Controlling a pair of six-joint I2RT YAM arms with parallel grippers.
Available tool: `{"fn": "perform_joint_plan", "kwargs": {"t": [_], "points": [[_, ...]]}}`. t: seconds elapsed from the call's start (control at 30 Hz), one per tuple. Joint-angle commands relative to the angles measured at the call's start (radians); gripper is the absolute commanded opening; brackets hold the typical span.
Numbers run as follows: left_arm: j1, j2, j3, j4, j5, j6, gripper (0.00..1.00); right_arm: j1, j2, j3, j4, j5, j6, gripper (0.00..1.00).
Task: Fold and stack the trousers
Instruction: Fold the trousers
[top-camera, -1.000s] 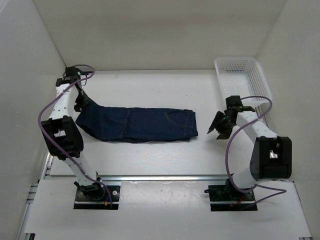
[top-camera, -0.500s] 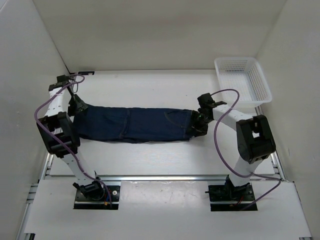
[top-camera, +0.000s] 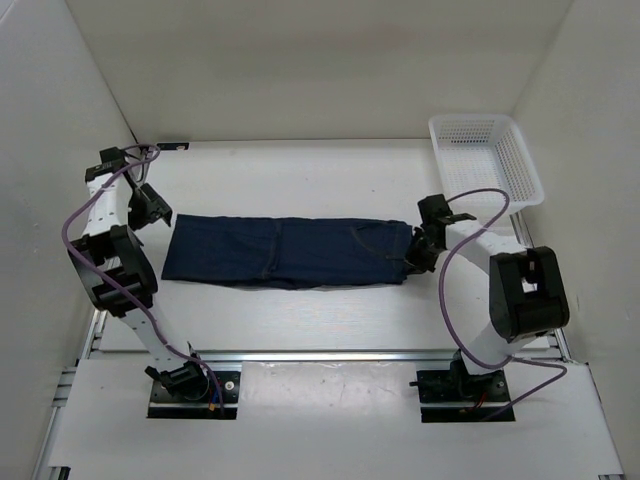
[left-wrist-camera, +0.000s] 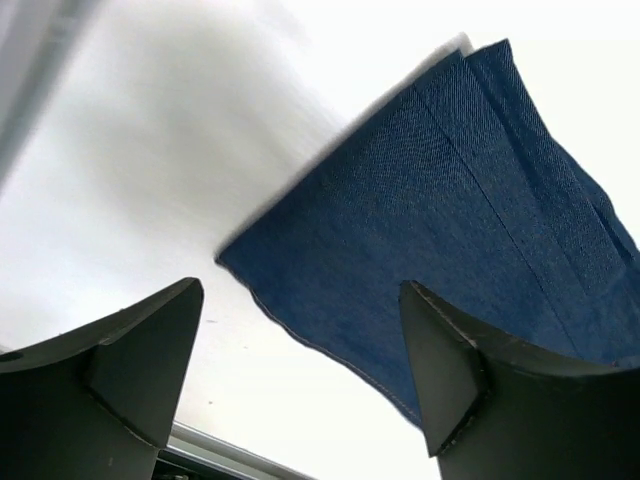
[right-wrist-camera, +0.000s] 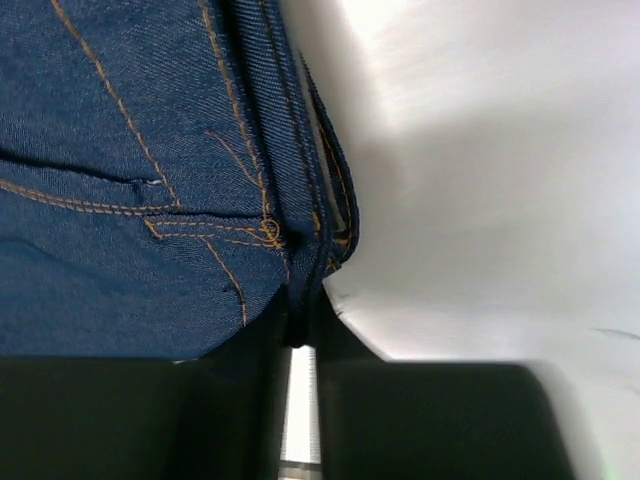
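Observation:
Next, my left gripper grabs the trousers (top-camera: 285, 250) by the leg-hem end (top-camera: 169, 271) to fold the legs over toward the waistband.
The trousers (top-camera: 285, 250), dark navy jeans with orange stitching, lie flat in a long strip across the table's middle. My right gripper (top-camera: 414, 252) is shut on the waistband edge (right-wrist-camera: 305, 255) at the strip's right end, the denim pinched between the fingertips. My left gripper (top-camera: 150, 207) stands open just off the left end of the strip, holding nothing. In the left wrist view the leg hems (left-wrist-camera: 440, 210) lie flat on the white table, between and beyond the spread fingers (left-wrist-camera: 440, 370).
A white mesh basket (top-camera: 485, 160) stands at the back right corner, close behind the right arm. White walls enclose the table on the left, back and right. A metal rail (top-camera: 330, 355) runs along the near edge.
The left gripper let go of the leg end and opened, drawing back left. The right gripper moved in, shut on the waistband and pulled the trousers a little rightward.

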Motion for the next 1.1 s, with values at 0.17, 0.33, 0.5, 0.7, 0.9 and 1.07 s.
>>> {"fn": "perform_joint_plan", "kwargs": {"t": [0.17,0.33,0.5,0.7,0.9,1.07], "points": [[-0.062,0.073,-0.045,0.038,0.202,0.071,1.0,-0.079,-0.112,-0.007,-0.082,0.153,-0.057,0.84],[-0.09,0.107,-0.044,0.029,0.125,0.045,0.92,-0.088,-0.221,0.026,-0.13,0.166,-0.057,0.88],[-0.079,0.107,-0.094,0.067,0.005,-0.025,0.77,-0.097,-0.269,0.067,-0.159,0.147,-0.08,0.88],[-0.067,0.014,-0.143,0.106,-0.11,-0.061,0.7,-0.097,-0.299,0.076,-0.188,0.147,-0.099,0.89],[-0.058,0.136,-0.092,0.081,-0.05,-0.006,0.72,-0.097,-0.299,0.056,-0.188,0.126,-0.09,0.89],[-0.016,0.201,-0.16,0.118,0.074,-0.006,0.66,-0.097,-0.309,0.056,-0.188,0.126,-0.09,0.89]]}}
